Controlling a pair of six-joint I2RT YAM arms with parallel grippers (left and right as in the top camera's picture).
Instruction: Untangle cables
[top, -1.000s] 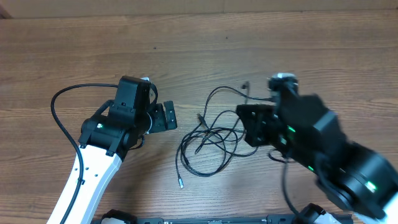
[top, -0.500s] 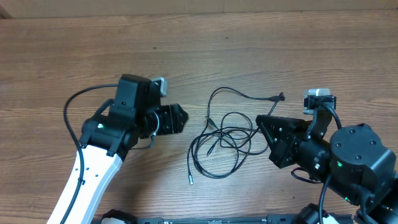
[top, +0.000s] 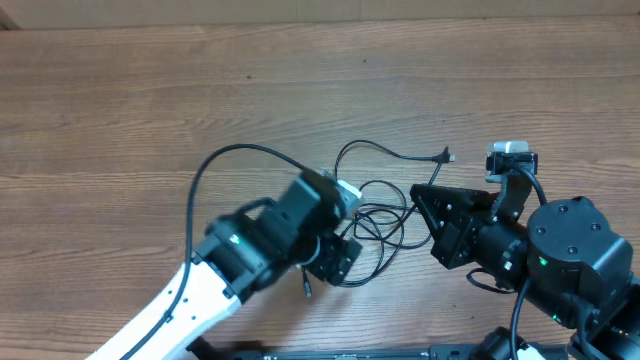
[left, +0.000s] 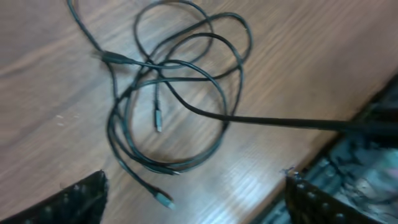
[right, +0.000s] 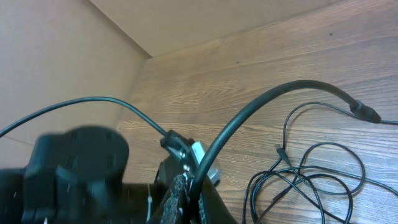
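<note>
My left gripper next grabs a looped piece of cable (top: 365, 281) (left: 196, 160) at the tangle's near edge, apart from my right gripper's piece, to pull that cable free.
The cables (top: 378, 212) lie in a loose black tangle at the table's middle. My left gripper (top: 335, 262) hovers over the tangle's near-left edge, open. In the left wrist view the loops (left: 168, 93) lie ahead of the open left gripper (left: 196, 177), and a silver-tipped plug (left: 163, 199) lies between the fingers (left: 84, 199). My right gripper (top: 420, 193) is shut on one strand beside the tangle. In the right wrist view that strand (right: 267, 99) arcs up out of the shut right gripper (right: 189, 186) to a small plug (right: 365, 112).
Bare wooden table (top: 150, 110) stretches to the left and back, and a cardboard wall (right: 62, 62) rises at its far edge. The left arm's own thick cable (top: 215, 160) loops over the table. Both arm bases crowd the front edge.
My left arm has swung right and toward me, from left of the tangle to over its near-left edge, jaws narrowing and then widening. The right arm drew its strand right, then held still.
</note>
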